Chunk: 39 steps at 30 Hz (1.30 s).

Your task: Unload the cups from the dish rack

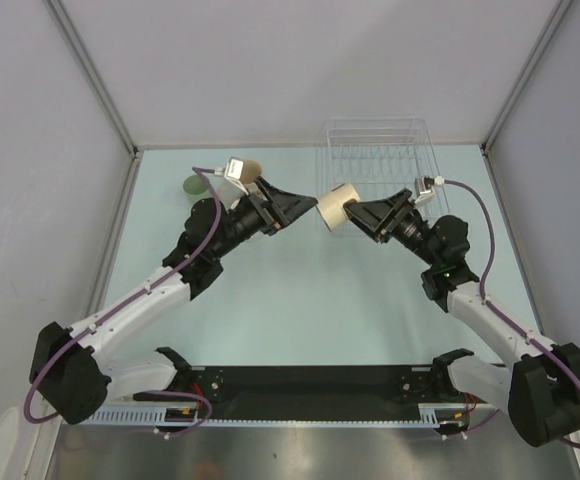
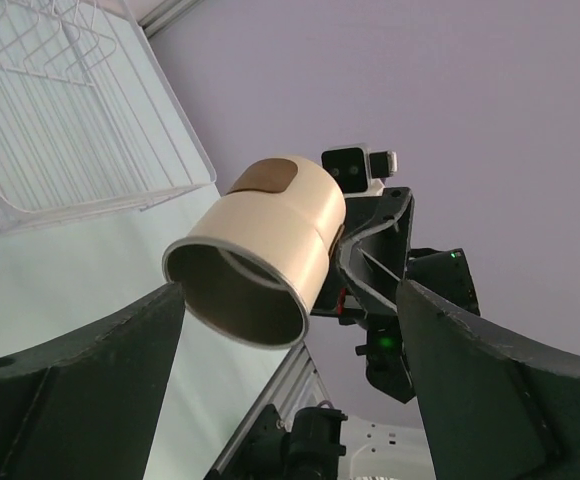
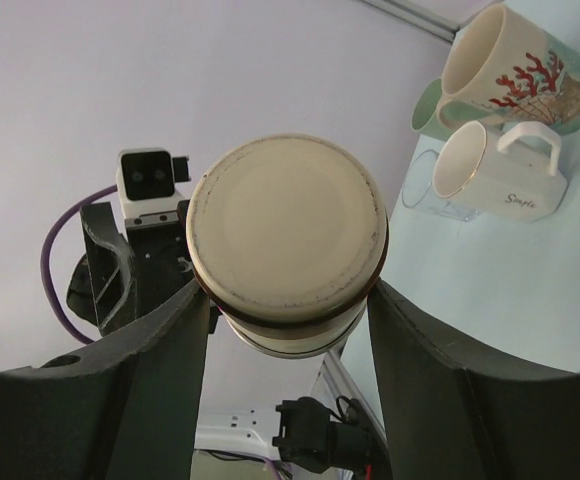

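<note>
My left gripper grabs the tan cup's rim (image 1: 326, 212) (image 2: 238, 292) at its opening next, which leaves the cup's base free to set the cup upright.
My right gripper (image 1: 358, 214) is shut on a tan cup (image 1: 336, 210) and holds it sideways above the table's middle. In the right wrist view the cup's base (image 3: 288, 235) sits between my fingers (image 3: 160, 370). My left gripper (image 1: 308, 204) is open and faces the cup's mouth (image 2: 238, 295), with a finger (image 2: 100, 370) on either side of it. The white wire dish rack (image 1: 375, 160) stands at the back right. A pale green cup (image 1: 197, 187) stands at the back left. A cream mug with red print (image 3: 515, 70) and a white handled mug (image 3: 500, 180) stand by it.
Grey walls close the table in at the back and both sides. A clear item (image 3: 438, 195) lies on the table by the white mug. The black rail with the arm bases (image 1: 310, 385) runs along the near edge.
</note>
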Available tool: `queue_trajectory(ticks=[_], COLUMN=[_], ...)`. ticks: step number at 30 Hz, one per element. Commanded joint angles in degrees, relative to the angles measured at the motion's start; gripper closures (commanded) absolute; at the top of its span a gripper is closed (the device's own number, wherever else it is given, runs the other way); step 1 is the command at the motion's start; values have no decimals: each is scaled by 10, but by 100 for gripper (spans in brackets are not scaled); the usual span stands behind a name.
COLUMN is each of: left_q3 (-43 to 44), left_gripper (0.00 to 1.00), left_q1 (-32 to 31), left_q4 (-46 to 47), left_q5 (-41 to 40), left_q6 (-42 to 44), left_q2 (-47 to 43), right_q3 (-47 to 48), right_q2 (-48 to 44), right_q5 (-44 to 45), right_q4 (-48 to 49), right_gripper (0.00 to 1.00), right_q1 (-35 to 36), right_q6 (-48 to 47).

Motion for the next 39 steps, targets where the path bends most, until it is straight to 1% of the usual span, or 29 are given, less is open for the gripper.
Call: queue_trajectory(ticks=[1, 13, 15, 16, 17, 19, 20, 22, 23, 24, 25, 31, 36, 37, 38, 39], left_q3=[22, 40, 42, 43, 44, 46, 47, 47, 47, 46, 47, 44, 59, 64, 67, 73], left_gripper=[9, 11, 12, 15, 27, 44, 56, 68, 78, 93, 100, 100, 100, 100, 100, 99], left_q1=[-4, -3, -3, -3, -4, -4, -3, -3, -4, -4, -3, -3, -3, -3, -3, -3], left_q4=[36, 44, 46, 48, 49, 47, 47, 48, 46, 46, 40, 46, -3, -9, -15, -46], left_q5=[29, 45, 45, 49, 50, 52, 53, 57, 57, 57, 56, 53, 30, 26, 22, 15], left_q6=[-16, -20, -20, -21, -21, -21, -20, -20, -19, -18, -18, -13, 16, 24, 29, 35], left_q2=[22, 42, 44, 45, 47, 49, 52, 52, 53, 53, 54, 48, 31, 23, 19, 15], right_q3=[-7, -5, -4, -5, -4, -6, -8, -9, -7, -6, -6, 1, 8, 12, 16, 22], right_q2=[-15, 26, 34, 36, 38, 44, 44, 44, 45, 47, 47, 52, 35, 33, 28, 24], right_q5=[24, 35, 33, 33, 33, 33, 35, 36, 34, 33, 33, 26, 32, 33, 31, 33], right_q4=[41, 70, 70, 70, 70, 70, 70, 64, 63, 56, 55, 43, -5, -12, -33, -50], right_gripper=[100, 100, 100, 100, 100, 100, 100, 100, 100, 100, 100, 100, 100, 98, 91, 80], right_q1=[28, 67, 70, 72, 74, 80, 80, 83, 83, 84, 84, 84, 84, 84, 84, 83], right_q6=[-6, -12, -14, -15, -16, -18, -19, -20, -23, -25, -26, -30, -50, -58, -62, -69])
